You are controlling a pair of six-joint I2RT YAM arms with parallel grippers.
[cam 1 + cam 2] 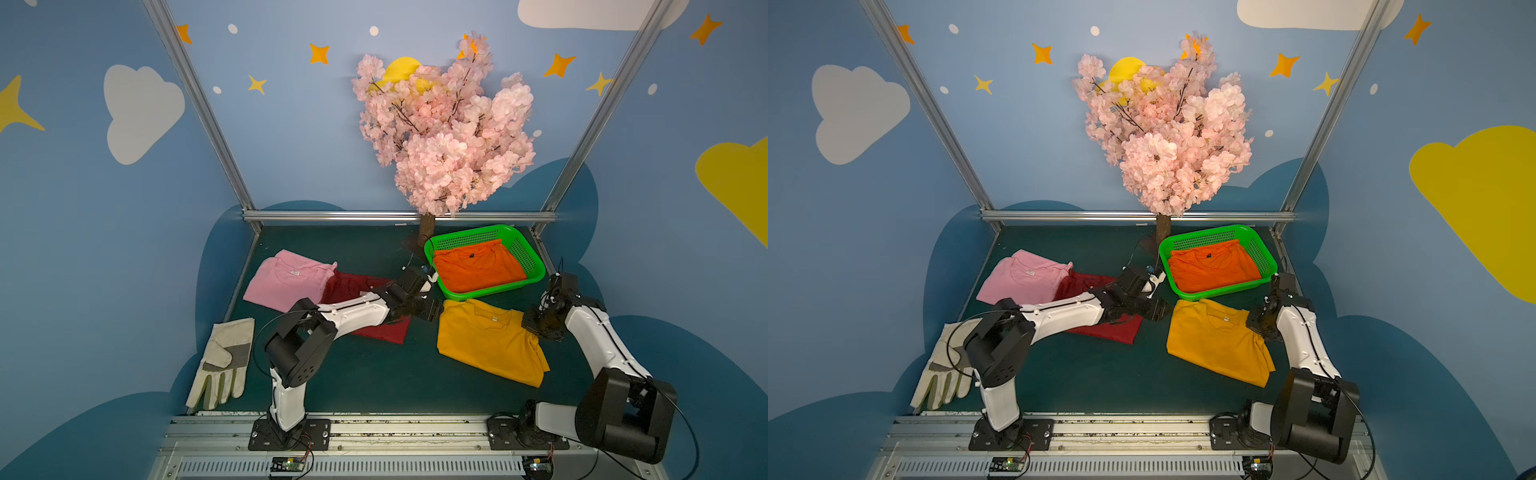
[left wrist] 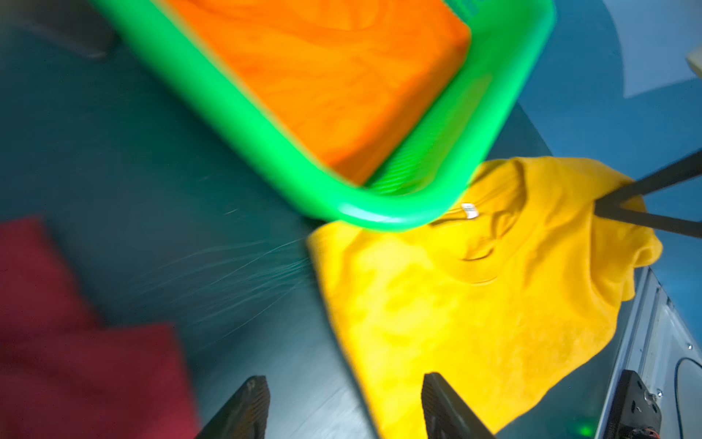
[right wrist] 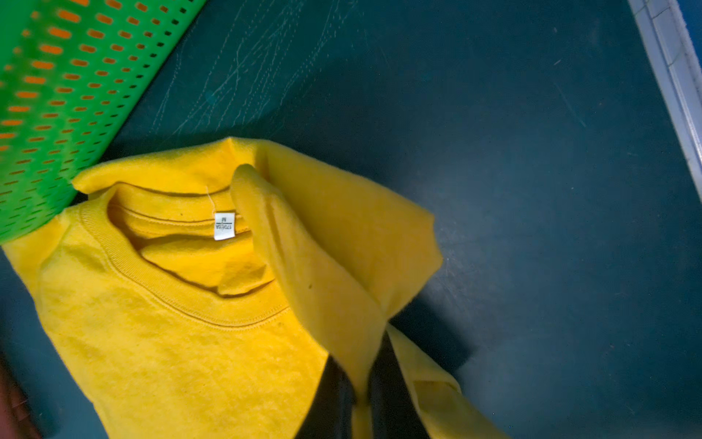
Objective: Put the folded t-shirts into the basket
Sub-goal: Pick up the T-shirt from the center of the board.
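Observation:
The yellow t-shirt is still folded and needs to go into the basket [image 1: 494, 293]. My left gripper should next grab the t-shirt's shoulder [image 1: 460, 308] beside the collar, opposite my right gripper's fold.
The green basket [image 1: 494, 293] [image 1: 1225, 293] stands at the back right with the orange t-shirt [image 1: 478, 266] [image 2: 342, 76] lying in it. In front of it the mustard yellow t-shirt [image 1: 486, 340] [image 3: 171, 342] lies on the mat. My right gripper [image 1: 530, 326] [image 3: 361, 365] is shut on a raised fold at that shirt's right edge. My left gripper [image 1: 434, 309] [image 2: 343, 380] is open and empty, low beside the yellow shirt's left corner, near the basket's front corner. The dark red t-shirt [image 1: 353, 286] lies under my left forearm. The pink t-shirt [image 1: 286, 278] lies at the back left.
A whitish work glove [image 1: 224, 361] lies at the front left of the mat. An artificial pink blossom tree [image 1: 444, 133] stands at the back, its trunk [image 1: 426, 232] just left of the basket. Metal frame rails [image 1: 399, 216] border the mat.

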